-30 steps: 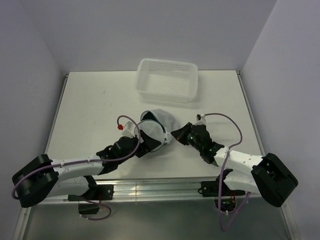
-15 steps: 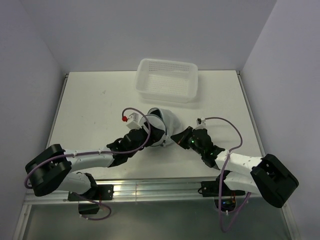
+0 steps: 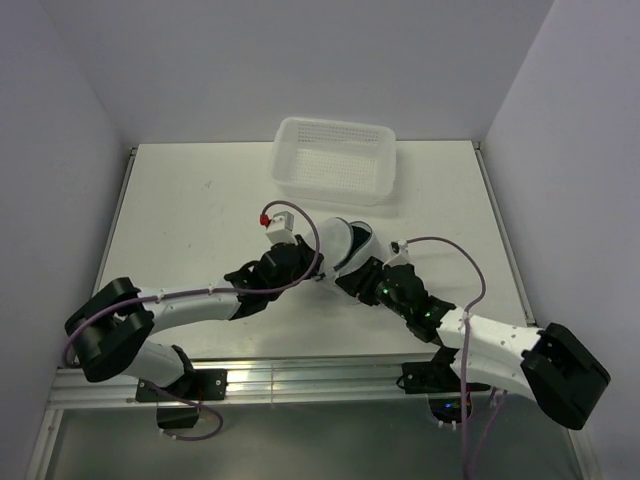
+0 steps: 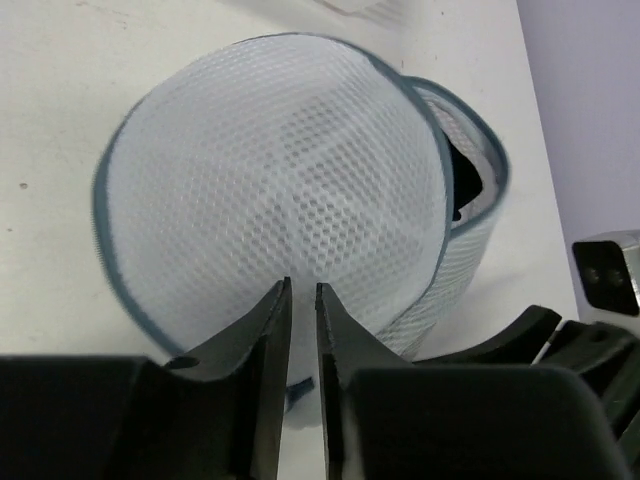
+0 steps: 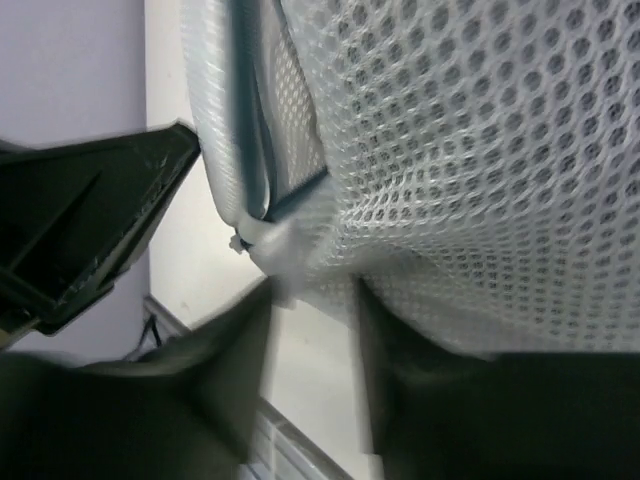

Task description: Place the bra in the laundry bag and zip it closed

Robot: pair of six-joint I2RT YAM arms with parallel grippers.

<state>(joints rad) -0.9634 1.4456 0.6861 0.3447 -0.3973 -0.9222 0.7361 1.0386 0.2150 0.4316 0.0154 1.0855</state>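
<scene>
My right gripper should next grab the laundry bag's blue-grey edge at the bag's far side, as the bag is still open.
The laundry bag (image 3: pixel 350 240) lies mid-table as a round white mesh pod with a dark zipper rim. In the left wrist view its domed lid (image 4: pixel 270 180) stands ajar at the right, and the black bra (image 4: pixel 465 185) shows inside through the gap. My left gripper (image 3: pixel 315 268) is at the bag's near-left edge. Its jaws (image 4: pixel 302 285) are drawn close, with white mesh and a bit of zipper tape between them. My right gripper (image 3: pixel 350 280) sits under the bag's near side. It is open (image 5: pixel 315 295), with mesh (image 5: pixel 480 150) bulging over its fingertips and a white zipper tab (image 5: pixel 265 240) just beyond.
A white perforated plastic basket (image 3: pixel 335 160) stands at the back of the table, just beyond the bag. The two wrists sit close together at the bag, and the right arm's black housing (image 4: pixel 560 340) shows in the left wrist view. Walls enclose the table on three sides.
My left gripper has reached further right to the bag and drawn its jaws close. My right gripper has gone from shut to open. The bag has shifted to the right.
</scene>
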